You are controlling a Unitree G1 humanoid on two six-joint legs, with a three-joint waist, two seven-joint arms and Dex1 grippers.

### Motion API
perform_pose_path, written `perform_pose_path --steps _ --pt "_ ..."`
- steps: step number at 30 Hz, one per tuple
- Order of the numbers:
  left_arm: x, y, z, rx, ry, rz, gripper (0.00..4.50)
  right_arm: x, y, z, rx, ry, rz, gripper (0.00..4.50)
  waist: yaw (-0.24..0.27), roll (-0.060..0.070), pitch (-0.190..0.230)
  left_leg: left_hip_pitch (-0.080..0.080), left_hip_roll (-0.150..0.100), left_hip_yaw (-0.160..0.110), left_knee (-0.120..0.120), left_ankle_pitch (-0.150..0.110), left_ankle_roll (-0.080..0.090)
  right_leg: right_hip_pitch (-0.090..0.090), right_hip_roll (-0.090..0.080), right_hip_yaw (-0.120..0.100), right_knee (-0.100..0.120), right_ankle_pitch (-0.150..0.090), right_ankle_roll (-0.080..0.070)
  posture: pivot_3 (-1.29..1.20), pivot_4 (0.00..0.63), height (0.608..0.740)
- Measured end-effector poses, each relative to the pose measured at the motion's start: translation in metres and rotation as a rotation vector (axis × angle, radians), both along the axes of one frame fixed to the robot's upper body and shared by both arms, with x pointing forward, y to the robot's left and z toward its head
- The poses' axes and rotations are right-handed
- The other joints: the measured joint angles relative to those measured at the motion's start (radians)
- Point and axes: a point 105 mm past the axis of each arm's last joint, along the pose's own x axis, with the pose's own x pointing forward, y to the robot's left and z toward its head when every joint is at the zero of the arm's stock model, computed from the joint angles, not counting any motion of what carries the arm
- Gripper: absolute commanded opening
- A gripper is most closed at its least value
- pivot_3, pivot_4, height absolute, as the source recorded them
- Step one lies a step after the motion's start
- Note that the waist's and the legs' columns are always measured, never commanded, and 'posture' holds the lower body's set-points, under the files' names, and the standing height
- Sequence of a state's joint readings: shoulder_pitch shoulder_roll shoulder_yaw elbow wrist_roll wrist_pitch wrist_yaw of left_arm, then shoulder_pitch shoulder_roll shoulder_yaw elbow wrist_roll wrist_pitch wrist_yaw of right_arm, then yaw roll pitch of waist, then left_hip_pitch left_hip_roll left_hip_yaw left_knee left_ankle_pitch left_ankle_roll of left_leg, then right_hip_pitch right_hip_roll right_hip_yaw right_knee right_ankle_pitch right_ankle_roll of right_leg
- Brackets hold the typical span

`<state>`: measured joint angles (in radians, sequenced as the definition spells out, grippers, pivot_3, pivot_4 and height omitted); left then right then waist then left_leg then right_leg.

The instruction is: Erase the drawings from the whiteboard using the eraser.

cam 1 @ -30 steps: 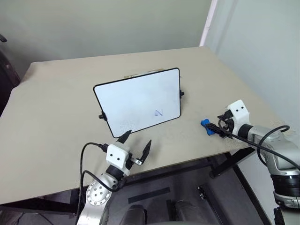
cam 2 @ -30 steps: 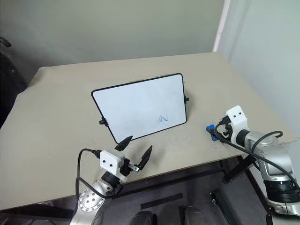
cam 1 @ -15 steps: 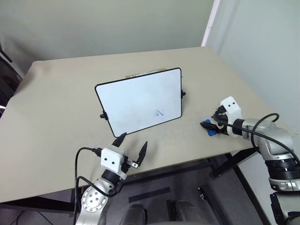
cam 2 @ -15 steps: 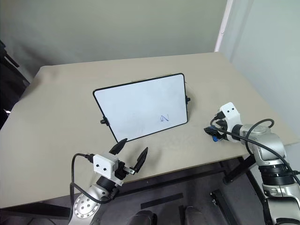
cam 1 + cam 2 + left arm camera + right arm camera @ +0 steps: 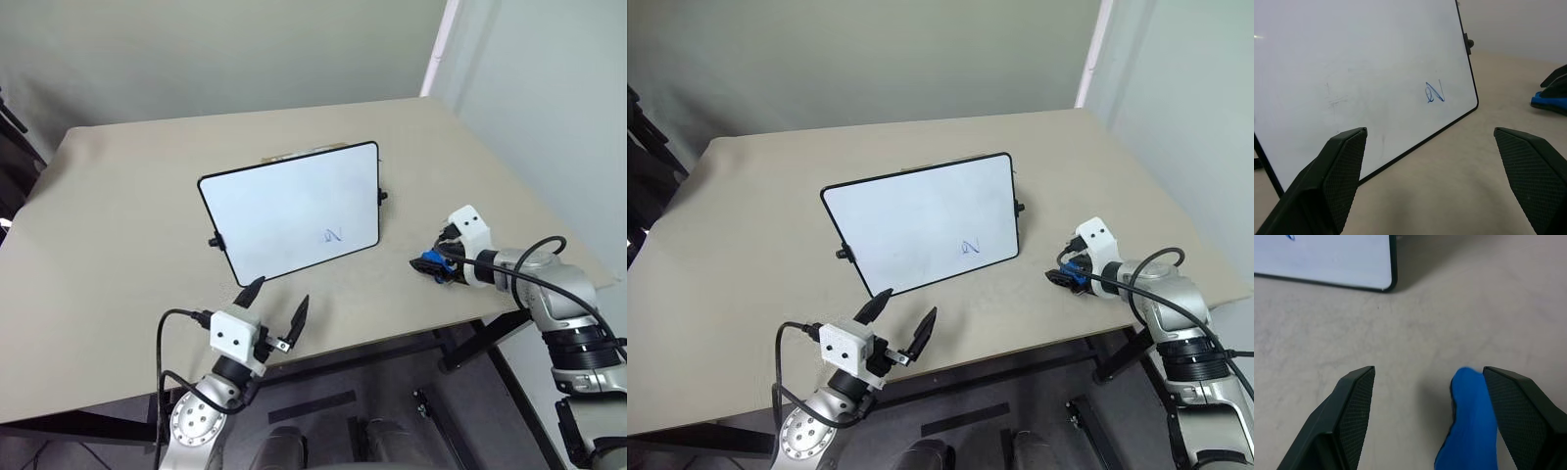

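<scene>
The right gripper grabs the blue eraser by its narrow middle (image 5: 437,262) next, to wipe the blue drawing (image 5: 334,236) off the whiteboard.
The whiteboard (image 5: 284,211) stands tilted at the middle of the table, with a small blue drawing (image 5: 334,236) near its lower right corner, also seen as the drawing (image 5: 1434,92) in the left wrist view. The blue eraser (image 5: 431,265) lies on the table to the board's right. My right gripper (image 5: 427,263) is open and low over it; the eraser (image 5: 1469,416) sits between its fingers, close against one finger (image 5: 1518,406), with a wide gap to the other. My left gripper (image 5: 279,294) is open and empty, just in front of the board's lower edge.
The beige table (image 5: 118,215) has free surface to the left of and behind the board. Its front edge (image 5: 392,338) runs just past my left gripper. The eraser lies near the table's right front corner. Black knobs (image 5: 381,196) stick out from the board's sides.
My right gripper has moved left and slightly down, so the eraser now lies between its open fingers. The left gripper, board and eraser have stayed in place.
</scene>
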<state>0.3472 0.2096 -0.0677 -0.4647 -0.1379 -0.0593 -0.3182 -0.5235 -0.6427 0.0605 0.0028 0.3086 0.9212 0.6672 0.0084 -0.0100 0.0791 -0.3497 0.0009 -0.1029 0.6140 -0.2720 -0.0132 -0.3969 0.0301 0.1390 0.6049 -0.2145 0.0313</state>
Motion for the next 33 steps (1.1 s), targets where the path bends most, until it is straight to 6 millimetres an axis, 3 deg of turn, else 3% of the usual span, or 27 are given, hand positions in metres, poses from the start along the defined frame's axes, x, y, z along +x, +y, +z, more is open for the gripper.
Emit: perform_pose_path --steps 7,10,14,25,29,33 --pt "0.0 0.003 0.001 -0.005 -0.003 0.005 4.5 0.0 0.002 -0.002 0.006 0.008 0.002 3.75 0.0 0.0 0.0 0.0 0.0 0.0 0.0 0.0 0.0 0.0 0.0 0.0 0.0 0.0 -0.001 0.0 0.15 0.73" --pt "-0.001 0.003 0.002 -0.005 -0.006 0.005 4.5 -0.001 0.003 -0.004 0.008 0.014 0.008 3.13 0.0 0.0 0.0 0.0 0.0 0.0 0.0 0.0 0.0 0.0 0.0 0.0 0.0 0.0 -0.001 0.0 0.15 0.73" --pt "-0.002 0.003 0.001 -0.005 -0.001 0.007 4.5 -0.001 0.004 -0.005 0.01 0.019 0.016 1.76 0.0 0.0 0.0 0.0 0.0 0.0 0.0 0.0 0.0 0.0 0.0 0.0 0.0 0.0 -0.001 0.0 0.15 0.73" --pt "0.0 0.002 0.003 -0.005 -0.01 0.006 4.5 -0.001 0.0 -0.011 0.015 0.048 -0.002 1.76 0.0 0.0 0.0 0.0 0.0 0.0 0.0 0.0 0.0 0.0 0.0 0.0 0.0 0.0 -0.001 0.0 0.15 0.73" --pt "0.0 0.002 0.004 -0.003 -0.013 0.005 4.5 -0.001 0.001 -0.011 0.017 0.051 0.0 0.54 0.0 0.0 0.0 0.0 0.0 0.0 0.0 0.0 -0.001 0.0 0.0 0.0 0.0 0.003 -0.006 0.0 0.15 0.73" --pt "0.0 0.002 0.004 0.0 -0.015 0.004 4.5 -0.002 0.002 -0.01 0.019 0.047 0.008 0.54 0.0 0.0 0.0 0.0 0.0 0.0 0.0 0.0 -0.001 0.0 0.0 0.0 0.0 0.003 -0.005 0.0 0.15 0.73"
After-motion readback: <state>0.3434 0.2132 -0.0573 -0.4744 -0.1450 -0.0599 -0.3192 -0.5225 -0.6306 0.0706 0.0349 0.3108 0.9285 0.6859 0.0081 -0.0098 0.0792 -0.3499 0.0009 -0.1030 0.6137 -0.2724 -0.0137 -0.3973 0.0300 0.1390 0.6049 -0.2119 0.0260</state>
